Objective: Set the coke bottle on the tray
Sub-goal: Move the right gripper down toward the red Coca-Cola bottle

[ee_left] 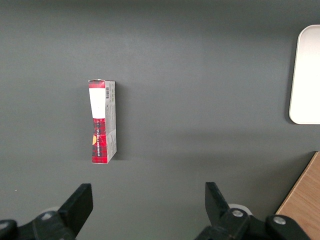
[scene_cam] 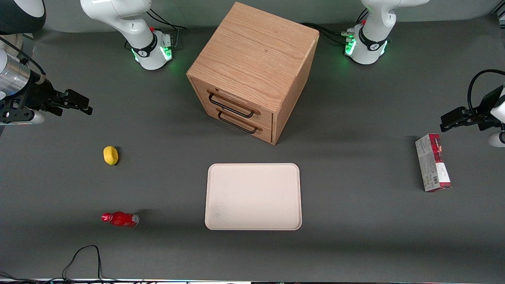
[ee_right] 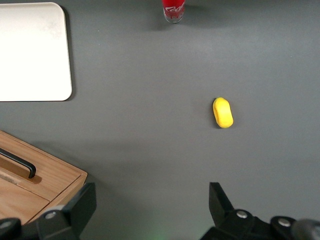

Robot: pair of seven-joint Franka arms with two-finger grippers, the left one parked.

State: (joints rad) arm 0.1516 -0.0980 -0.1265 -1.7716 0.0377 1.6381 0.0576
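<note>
My right gripper should next grab the coke bottle by its red cap end [scene_cam: 107,217] to put it on the cream-white tray [scene_cam: 253,196].
The coke bottle [scene_cam: 120,219], small and red with a red cap and a clear end, lies on its side on the dark table toward the working arm's end, near the front camera. Its clear end shows in the right wrist view [ee_right: 173,10]. The cream-white tray [scene_cam: 253,196] lies flat in the middle of the table, in front of the wooden cabinet, and its corner shows in the right wrist view [ee_right: 32,52]. My right gripper [scene_cam: 81,105] hangs open and empty above the table, well away from the bottle and farther from the front camera than it [ee_right: 150,207].
A yellow lemon [scene_cam: 111,155] lies between my gripper and the bottle [ee_right: 223,112]. A wooden drawer cabinet [scene_cam: 252,71] with two black handles stands mid-table [ee_right: 35,180]. A red-and-white carton [scene_cam: 432,162] lies toward the parked arm's end. A black cable [scene_cam: 83,260] loops at the front edge.
</note>
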